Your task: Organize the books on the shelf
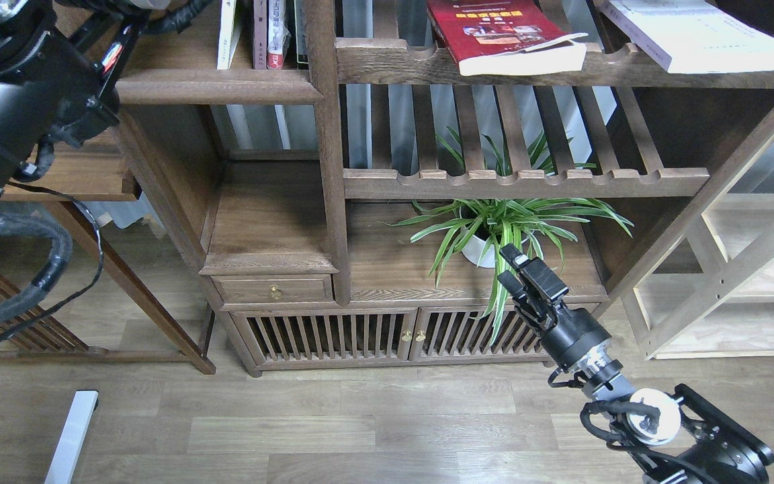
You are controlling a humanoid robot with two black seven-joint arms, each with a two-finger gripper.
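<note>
My right gripper needs to organize the red book with the upright books, so next it should grab the red book's lower corner along the page edge [570,56].
The shelf [216,86] is a dark brown board with a moulded front edge at the upper left. Several thin books stand upright on it: a pale one with a yellow-green edge [227,33] and red-and-white spines [269,33] beside the post. A red book with photos [494,30] lies flat on the slatted rack, and a pale white book [693,33] lies further right. My left arm rises out of the top left corner, its gripper out of view. My right gripper [510,265] hangs low in front of the plant, open and empty.
A potted spider plant [494,228] stands on the lower board just behind my right gripper. Slatted racks with scalloped rails [521,181] fill the middle. A drawer [273,289] and slatted cabinet doors sit below. A light wood frame [729,269] stands at the right.
</note>
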